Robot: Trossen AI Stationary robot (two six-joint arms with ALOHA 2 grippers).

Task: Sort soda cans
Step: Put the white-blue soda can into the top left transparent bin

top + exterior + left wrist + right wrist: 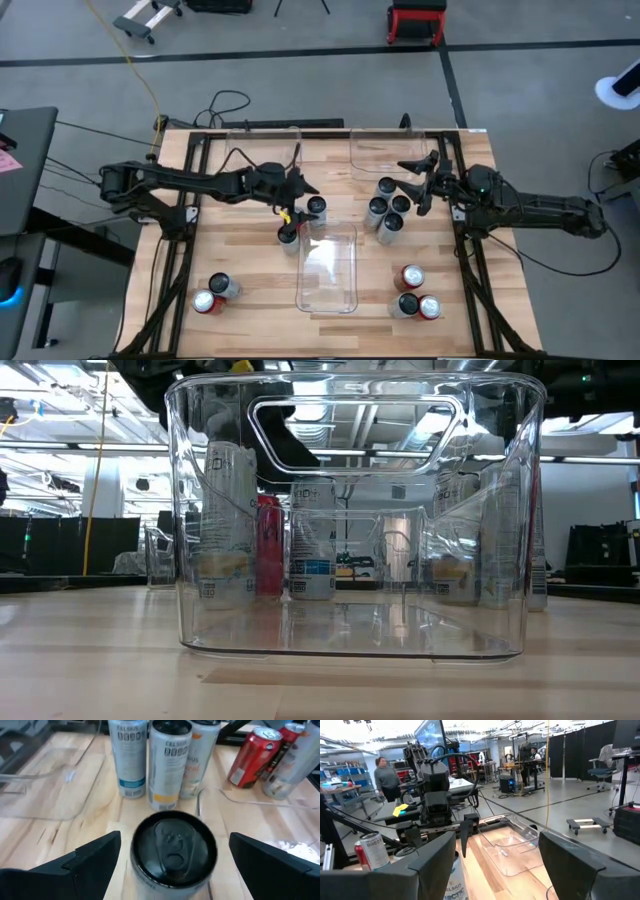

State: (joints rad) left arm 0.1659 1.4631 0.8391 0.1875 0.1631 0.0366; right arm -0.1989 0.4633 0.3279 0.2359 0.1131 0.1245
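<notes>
The robot's left fingers are on either side of the black-topped can's upper sides, so the left gripper should close. Closing now would hold the can.
A black-topped soda can [173, 851] stands upright on the table's middle [316, 207], with another can [288, 235] just nearer. My left gripper [175, 850] is open, one finger on either side of the black-topped can and clear of it; in the high view it [305, 196] reaches in from the left. A cluster of several cans [388, 208] stands right of centre. My right gripper [420, 185] hangs open above the table beside that cluster, holding nothing. Three cans [412, 292] stand near right, two [213, 293] near left.
A clear bin [328, 265] lies near the table's centre front and fills the low view [350, 510]. Two more clear bins [265, 145] [385, 150] stand along the far edge. A person [384, 777] stands in the room beyond the table.
</notes>
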